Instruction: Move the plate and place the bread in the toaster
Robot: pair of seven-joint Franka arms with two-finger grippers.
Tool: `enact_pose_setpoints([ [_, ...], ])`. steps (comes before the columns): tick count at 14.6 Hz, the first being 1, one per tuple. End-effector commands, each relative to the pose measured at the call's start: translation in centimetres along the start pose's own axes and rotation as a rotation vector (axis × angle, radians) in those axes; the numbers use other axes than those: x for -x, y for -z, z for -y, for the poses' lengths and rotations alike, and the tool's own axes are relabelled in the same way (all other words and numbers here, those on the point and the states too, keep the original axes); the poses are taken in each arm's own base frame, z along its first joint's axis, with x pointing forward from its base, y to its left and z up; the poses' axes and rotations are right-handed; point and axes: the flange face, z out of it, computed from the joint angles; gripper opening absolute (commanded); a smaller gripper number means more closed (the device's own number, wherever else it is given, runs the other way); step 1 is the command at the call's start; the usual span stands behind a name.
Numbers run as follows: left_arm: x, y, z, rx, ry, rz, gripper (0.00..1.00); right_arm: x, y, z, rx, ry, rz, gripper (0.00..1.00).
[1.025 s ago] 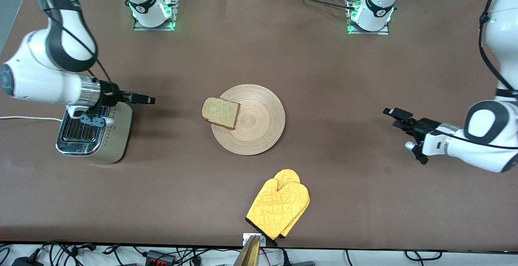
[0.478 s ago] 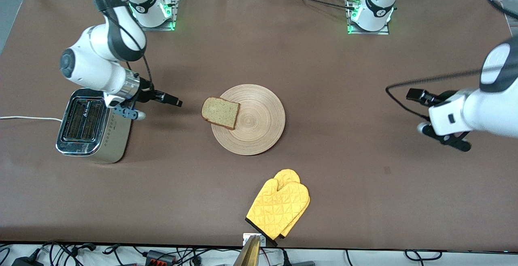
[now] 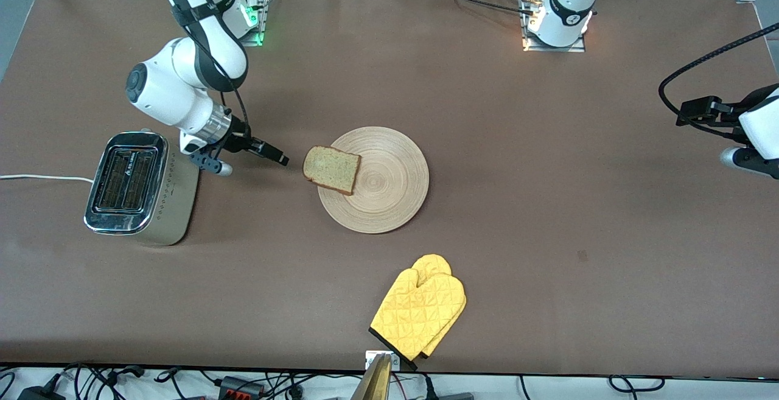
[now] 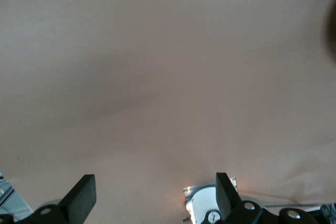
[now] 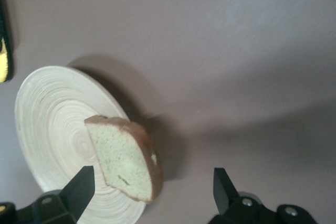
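My right gripper grips the bread slice by its crust edge (image 3: 312,159) next, to load the bread slice into the toaster (image 3: 137,188).
The round tan plate (image 3: 380,184) lies mid-table. The bread slice (image 3: 331,169) rests on its rim toward the right arm's end, partly overhanging the table; it shows in the right wrist view (image 5: 123,158) on the plate (image 5: 50,129). The toaster (image 3: 137,188) stands at the right arm's end with empty slots. My right gripper (image 3: 277,155) is open and empty, low between the toaster and the bread, close to the slice. My left gripper (image 3: 700,111) is open and empty, over the table's edge at the left arm's end; its view shows mostly bare table.
A yellow oven mitt (image 3: 420,312) lies near the table's edge closest to the front camera, nearer than the plate. The toaster's white cord (image 3: 36,177) runs off the table's end. The arm bases (image 3: 554,16) stand along the top edge.
My right gripper has moved from over the toaster toward the bread. My left arm has drawn back toward its end of the table and out toward the edge.
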Motion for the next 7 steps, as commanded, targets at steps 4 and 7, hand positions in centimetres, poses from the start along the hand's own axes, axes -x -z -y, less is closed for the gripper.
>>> enact_pose_setpoints([
  [4,5.4,-1.5,-2.4,-0.013,0.094,-0.188,1.0,1.6,-5.1,-3.0,-0.156,0.035,0.006,1.0],
  [7,7.2,-2.1,-3.3,-0.017,0.152,-0.28,1.0,2.0,-6.6,-3.7,-0.128,0.081,0.001,1.0],
])
